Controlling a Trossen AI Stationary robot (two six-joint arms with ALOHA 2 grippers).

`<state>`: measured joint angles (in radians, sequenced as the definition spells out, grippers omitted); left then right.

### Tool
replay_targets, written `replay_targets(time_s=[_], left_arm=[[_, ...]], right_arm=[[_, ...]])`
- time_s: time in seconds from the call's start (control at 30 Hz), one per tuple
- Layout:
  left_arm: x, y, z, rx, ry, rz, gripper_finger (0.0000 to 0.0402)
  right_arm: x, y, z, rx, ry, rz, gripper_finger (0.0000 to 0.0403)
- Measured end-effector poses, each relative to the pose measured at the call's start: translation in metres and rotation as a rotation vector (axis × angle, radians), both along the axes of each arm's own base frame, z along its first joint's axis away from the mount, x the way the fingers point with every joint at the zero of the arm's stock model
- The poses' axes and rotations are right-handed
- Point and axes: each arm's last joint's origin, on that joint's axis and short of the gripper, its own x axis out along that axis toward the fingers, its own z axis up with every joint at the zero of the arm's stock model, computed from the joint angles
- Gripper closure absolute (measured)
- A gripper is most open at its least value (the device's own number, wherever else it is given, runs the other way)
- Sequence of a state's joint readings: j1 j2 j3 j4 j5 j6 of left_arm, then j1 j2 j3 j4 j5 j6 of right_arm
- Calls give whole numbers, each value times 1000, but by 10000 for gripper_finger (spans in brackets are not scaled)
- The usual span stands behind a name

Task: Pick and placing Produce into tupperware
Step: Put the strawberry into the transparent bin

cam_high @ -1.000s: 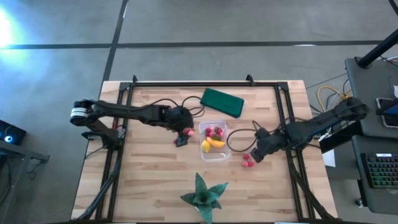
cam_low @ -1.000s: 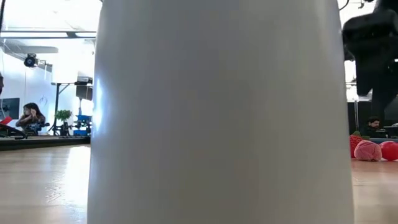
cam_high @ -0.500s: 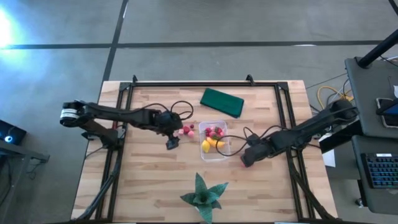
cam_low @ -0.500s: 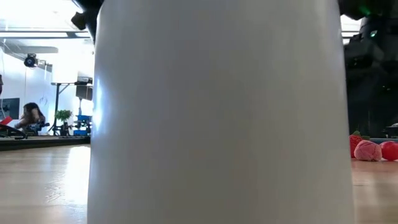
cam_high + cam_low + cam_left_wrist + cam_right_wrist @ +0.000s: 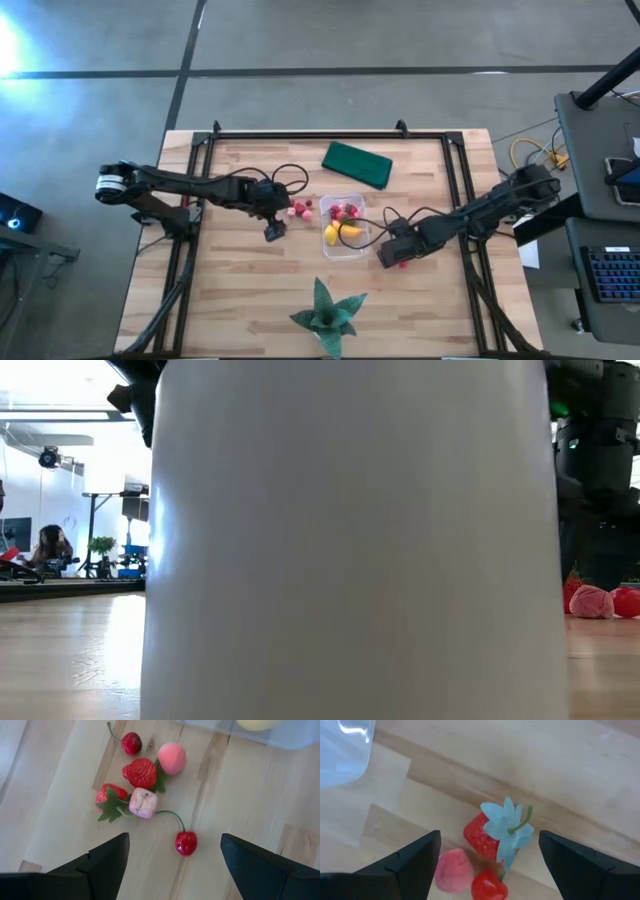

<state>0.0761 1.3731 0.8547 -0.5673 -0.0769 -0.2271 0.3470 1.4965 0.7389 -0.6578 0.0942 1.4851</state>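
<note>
I should close my right gripper on the strawberry (image 5: 492, 834). Its fingers reach down around the strawberry, beside the cherry, so they would hold the strawberry if I closed now.
The clear tupperware (image 5: 345, 228) stands mid-table with a yellow banana and red pieces inside. Just left of it, loose produce (image 5: 300, 209) lies on the wood: two strawberries (image 5: 139, 772), a peach piece (image 5: 172, 758), a pink cube (image 5: 143, 803) and two cherries (image 5: 186, 843). My left gripper (image 5: 273, 231) hangs open above and a little left of them, tilted down (image 5: 175, 865). To the tub's right, my right gripper (image 5: 392, 256) points down, open (image 5: 490, 865), over a strawberry (image 5: 480, 837), a pink piece (image 5: 452, 870) and a cherry (image 5: 489, 887).
A flat dark green rectangle (image 5: 357, 165) lies at the far middle. A green star-shaped plant (image 5: 328, 310) stands near the front edge; its white pot (image 5: 350, 540) fills most of the low view. Cables trail from both arms beside the tub. Bare wood lies front left and front right.
My right gripper has come down and moved toward the table's left, closer to the tub, and now stands over the red pieces there. My left gripper has sunk and drawn back a little toward the table's left, away from the tub. The produce has stayed put.
</note>
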Motion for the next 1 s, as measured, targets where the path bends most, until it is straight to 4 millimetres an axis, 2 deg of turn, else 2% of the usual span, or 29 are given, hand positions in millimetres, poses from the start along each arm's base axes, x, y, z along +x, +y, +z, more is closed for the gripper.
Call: replay_targets(time_s=[0.23,0.63,1.0], left_arm=[[0,0,0,0,2,-1,102],[0,0,0,0,3,-2,102],[0,0,-1,0,3,0,102]], right_arm=[[5,-2,0,-2,-17,-8,86],[5,-2,0,-2,-12,-6,187],[3,-3,0,-20,4,1,244]])
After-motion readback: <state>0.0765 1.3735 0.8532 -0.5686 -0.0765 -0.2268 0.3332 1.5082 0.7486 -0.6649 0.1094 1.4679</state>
